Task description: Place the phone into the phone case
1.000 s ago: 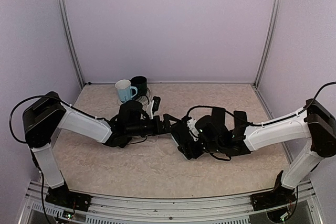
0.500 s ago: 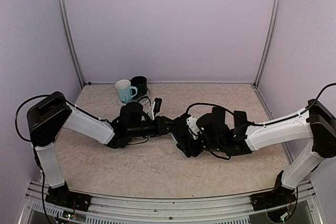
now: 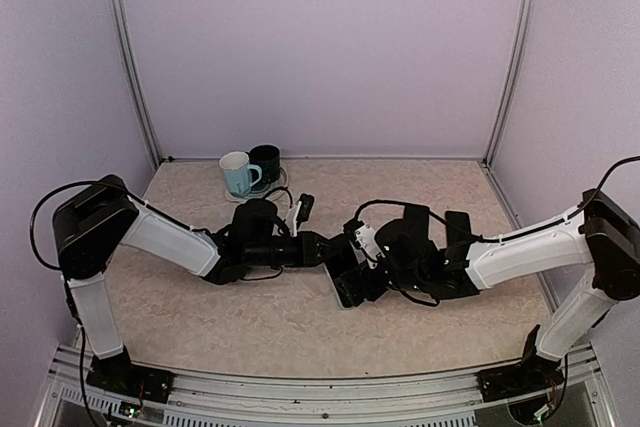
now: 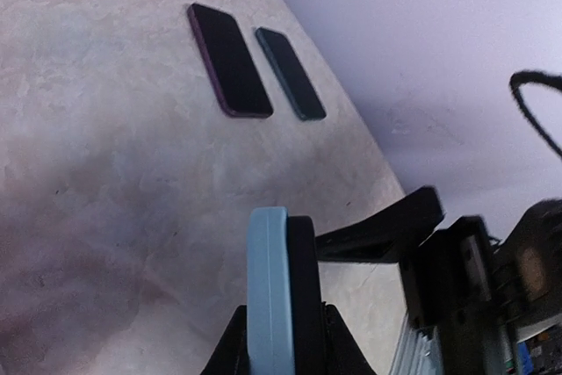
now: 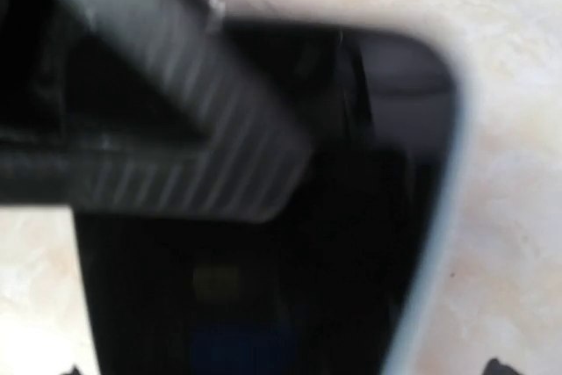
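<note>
My left fingers press both sides and would lift phone and case together now; my right gripper is open.
A black phone lies flat against a light blue phone case. Both are seen edge-on, and I cannot tell how deep the phone sits. My left gripper is shut on the pair, one finger on each side. From above, the left gripper meets the right gripper over the phone at the table's middle. In the right wrist view the dark phone fills the frame, the case's pale rim at its right. My right gripper is open, its tips outside the phone's edges.
Two other dark phones lie side by side on the table beyond the left gripper. A pale blue mug and a dark mug stand at the back left near the wall post.
My left gripper has moved right and closed on the phone and case. The right gripper has spread its jaws wider and let go.
</note>
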Robot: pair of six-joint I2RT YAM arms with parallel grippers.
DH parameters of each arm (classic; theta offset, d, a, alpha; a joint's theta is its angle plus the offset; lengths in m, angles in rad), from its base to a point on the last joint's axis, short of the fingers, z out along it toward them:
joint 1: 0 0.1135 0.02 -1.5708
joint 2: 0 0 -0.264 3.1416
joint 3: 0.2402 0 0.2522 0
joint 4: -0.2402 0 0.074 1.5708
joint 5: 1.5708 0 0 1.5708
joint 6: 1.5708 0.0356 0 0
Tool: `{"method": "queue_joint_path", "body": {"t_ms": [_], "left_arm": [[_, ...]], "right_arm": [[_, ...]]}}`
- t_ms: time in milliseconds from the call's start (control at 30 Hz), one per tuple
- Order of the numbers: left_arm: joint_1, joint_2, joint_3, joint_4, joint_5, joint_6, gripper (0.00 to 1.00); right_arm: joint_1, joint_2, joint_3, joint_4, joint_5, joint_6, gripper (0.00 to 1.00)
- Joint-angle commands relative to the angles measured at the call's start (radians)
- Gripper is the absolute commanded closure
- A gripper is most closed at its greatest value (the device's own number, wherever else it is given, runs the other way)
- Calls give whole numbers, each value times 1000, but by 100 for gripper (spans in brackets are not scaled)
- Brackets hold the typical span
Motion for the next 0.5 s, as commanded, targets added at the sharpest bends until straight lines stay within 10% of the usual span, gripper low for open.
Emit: {"method": "queue_joint_path", "body": {"t_ms": [0, 467], "left_arm": [[-3, -13, 16, -185, -17, 300, 100], [-93, -259, -93, -252, -109, 799, 100]], "right_arm": [[-33, -38, -42, 43, -99, 14, 1], [-220, -156, -174, 274, -705, -231, 4]]}}
